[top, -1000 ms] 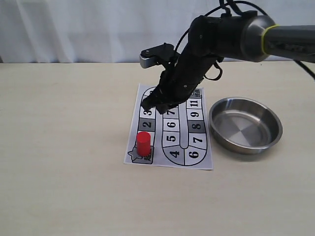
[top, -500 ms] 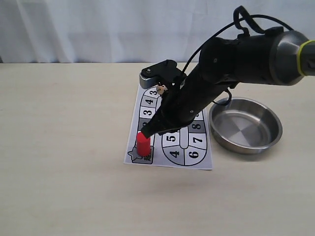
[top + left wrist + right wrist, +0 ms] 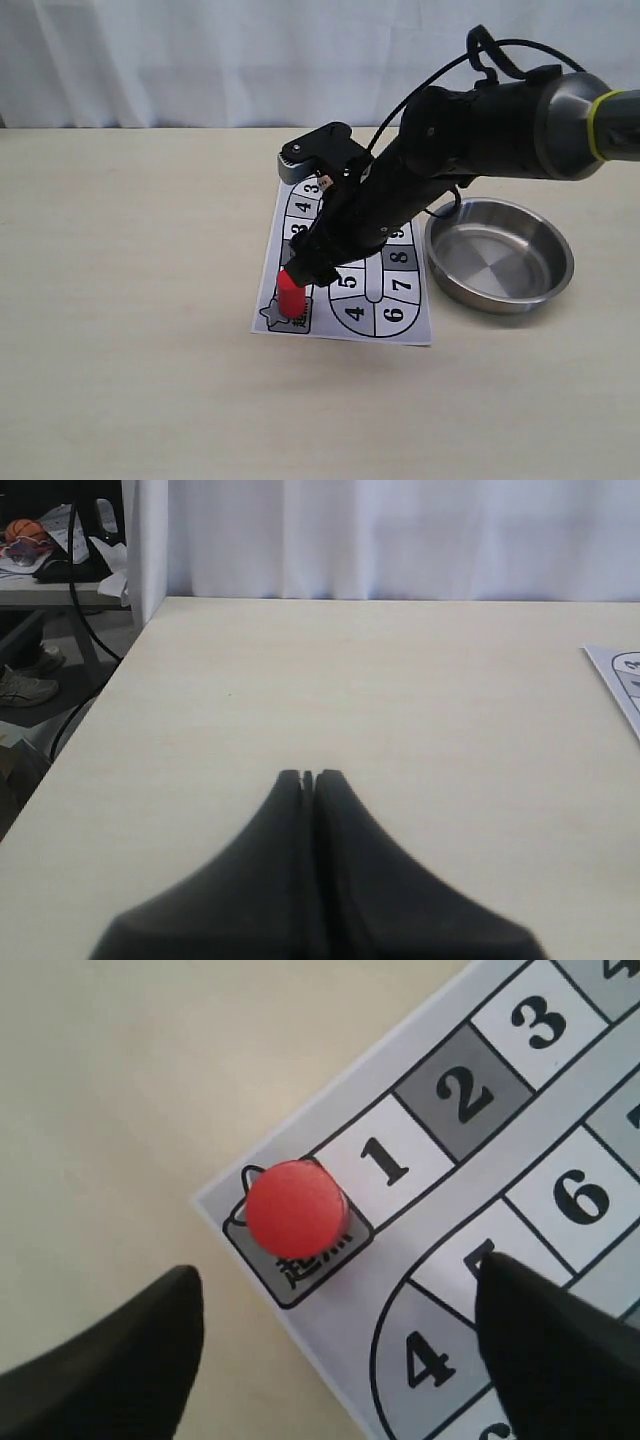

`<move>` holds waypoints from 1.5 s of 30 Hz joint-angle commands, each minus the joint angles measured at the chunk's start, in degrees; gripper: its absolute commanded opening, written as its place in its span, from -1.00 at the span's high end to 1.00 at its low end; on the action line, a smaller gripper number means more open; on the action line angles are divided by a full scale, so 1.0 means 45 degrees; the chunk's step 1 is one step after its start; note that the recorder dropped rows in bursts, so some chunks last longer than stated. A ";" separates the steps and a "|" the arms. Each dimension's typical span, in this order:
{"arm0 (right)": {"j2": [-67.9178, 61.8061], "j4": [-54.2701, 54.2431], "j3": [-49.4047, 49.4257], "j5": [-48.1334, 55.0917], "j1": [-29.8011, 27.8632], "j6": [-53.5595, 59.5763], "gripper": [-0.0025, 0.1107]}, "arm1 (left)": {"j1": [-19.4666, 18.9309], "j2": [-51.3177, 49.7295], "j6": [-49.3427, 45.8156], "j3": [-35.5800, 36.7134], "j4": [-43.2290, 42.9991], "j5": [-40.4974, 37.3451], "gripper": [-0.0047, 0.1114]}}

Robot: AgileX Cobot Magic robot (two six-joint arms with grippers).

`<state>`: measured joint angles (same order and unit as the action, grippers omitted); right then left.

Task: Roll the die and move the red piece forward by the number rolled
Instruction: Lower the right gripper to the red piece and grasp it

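Observation:
My right gripper picks up the red piece by its round red top (image 3: 292,278) (image 3: 297,1207) next, to move it forward along the numbered squares.
The red piece (image 3: 291,294) stands upright on the grey start square at the near left corner of the printed board (image 3: 404,322). My right gripper (image 3: 306,268) hangs just above it and is open. In the right wrist view the red piece (image 3: 295,1210) lies slightly ahead of the gap of the right gripper (image 3: 338,1270), with one finger over bare table and the other over square 5. A small pale tan die (image 3: 324,184) peeks out beside the arm at the board's far end. My left gripper (image 3: 308,776) is shut and empty over bare table.
A steel bowl (image 3: 499,290) sits right of the board, empty. The numbered board (image 3: 560,1090) shows squares 1 to 6 near the piece. A white curtain runs behind the table. The table's left edge (image 3: 100,695) drops off to clutter on the floor.
My right arm has swung from over the board's middle down and toward the near left corner, ending just above the red piece. The piece has not moved.

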<state>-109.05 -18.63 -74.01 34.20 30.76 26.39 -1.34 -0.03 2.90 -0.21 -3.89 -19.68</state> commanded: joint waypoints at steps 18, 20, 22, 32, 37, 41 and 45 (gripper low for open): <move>-0.1293 -0.1481 0.0052 -0.1711 0.0838 0.2023 -0.31 | -0.0004 0.0008 0.0080 0.0047 0.0005 0.0168 0.92; -0.1467 -0.1371 0.0052 -0.2179 0.0871 0.1921 -0.31 | -0.0004 0.0008 0.0080 0.0047 0.0005 0.0168 0.92; -0.1614 -0.1314 0.0052 -0.2426 0.0871 0.1921 -0.31 | -0.0004 0.0008 0.0080 0.0047 0.0005 0.0168 0.92; -0.1876 -0.0505 0.0052 -0.2929 0.0871 0.1853 -0.13 | -0.0004 0.0008 0.0080 0.0047 0.0005 0.0168 0.92; -0.2132 -0.0558 0.0052 -0.2929 0.0871 0.1828 -0.13 | -0.0004 0.0008 0.0080 0.0047 0.0005 0.0168 0.92; -0.2168 -0.0667 0.0025 -0.2964 0.0871 0.1828 0.13 | -0.0004 0.0008 0.0080 0.0047 0.0005 0.0168 0.92; -0.2168 -0.0667 0.0025 -0.2991 0.0871 0.1828 0.55 | -0.0004 0.0008 0.0080 0.0047 0.0005 0.0168 0.92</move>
<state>-119.01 -21.33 -74.01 21.32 34.57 34.92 -1.34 -0.03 2.90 -0.21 -3.89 -19.68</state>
